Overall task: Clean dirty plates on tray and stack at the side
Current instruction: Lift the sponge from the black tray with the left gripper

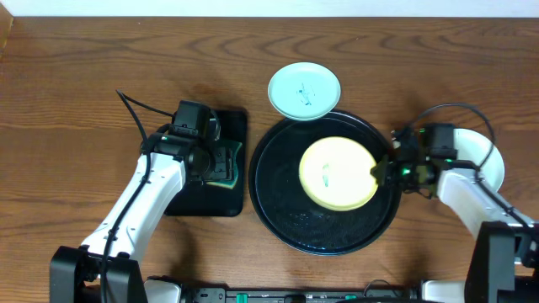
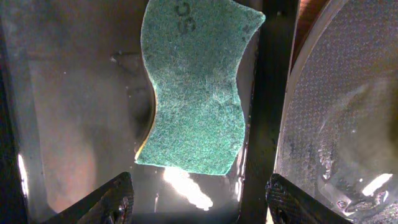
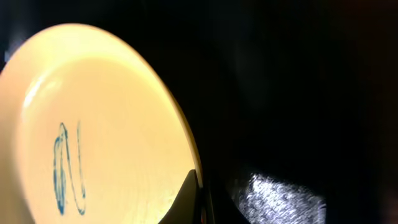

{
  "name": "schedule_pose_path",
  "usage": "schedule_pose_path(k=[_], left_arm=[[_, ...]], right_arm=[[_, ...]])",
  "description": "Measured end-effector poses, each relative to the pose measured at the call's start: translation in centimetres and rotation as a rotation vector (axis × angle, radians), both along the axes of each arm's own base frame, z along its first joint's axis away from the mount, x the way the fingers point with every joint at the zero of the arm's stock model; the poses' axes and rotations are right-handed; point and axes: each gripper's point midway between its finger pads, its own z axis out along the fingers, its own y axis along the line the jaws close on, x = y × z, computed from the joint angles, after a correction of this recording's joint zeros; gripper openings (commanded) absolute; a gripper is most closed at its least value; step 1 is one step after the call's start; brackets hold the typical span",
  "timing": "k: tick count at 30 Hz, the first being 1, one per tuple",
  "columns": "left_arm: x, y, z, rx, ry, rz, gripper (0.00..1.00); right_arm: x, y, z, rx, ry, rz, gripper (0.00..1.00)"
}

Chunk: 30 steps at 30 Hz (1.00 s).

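Observation:
The green sponge should be grabbed by my left gripper across its narrow middle [image 1: 226, 165], so its ends stay free to wipe the yellow plate [image 1: 337, 172] clean.
A pale yellow plate [image 1: 337, 172] with a blue scribble lies on the round black tray [image 1: 278, 206]. My right gripper [image 1: 381, 172] is shut on the plate's right rim; in the right wrist view [image 3: 199, 202] one finger lies over the rim of the yellow plate [image 3: 106, 124]. A mint-blue plate [image 1: 303, 90] sits at the back, overlapping the tray's far rim. Another pale plate [image 1: 497, 160] lies at the right, partly under my right arm. My left gripper [image 1: 221, 164] [image 2: 202, 205] is open just above a green sponge [image 2: 196, 87].
The sponge [image 1: 226, 175] lies on a small rectangular black tray [image 1: 202, 202] left of the round tray. The round tray's rim [image 2: 336, 112] shows close at the right in the left wrist view. Wooden table [image 1: 67, 84] surrounds both trays.

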Motion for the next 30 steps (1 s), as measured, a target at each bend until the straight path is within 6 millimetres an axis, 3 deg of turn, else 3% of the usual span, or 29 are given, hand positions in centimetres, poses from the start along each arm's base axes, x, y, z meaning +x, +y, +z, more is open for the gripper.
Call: schedule_pose_path(k=[4,13,22,30], left_arm=[[0.1,0.0,0.0,-0.001,-0.005,0.0,0.69],[1.1,-0.2,-0.5,-0.011,-0.057,0.0,0.69],[2.8,-0.1,-0.9,0.0,-0.119,0.007,0.66],[3.4,0.0,-3.3,0.022,-0.081,0.01,0.58]], right_arm=[[-0.5,1.4,-0.8,-0.132,0.0,0.056,0.01],[-0.6,4.5,-0.8,-0.18,-0.03,0.091,0.01],[-0.7,4.8,-0.9,-0.186,-0.029,0.093,0.01],[-0.7,4.8,-0.9,-0.187,-0.029,0.093,0.01]])
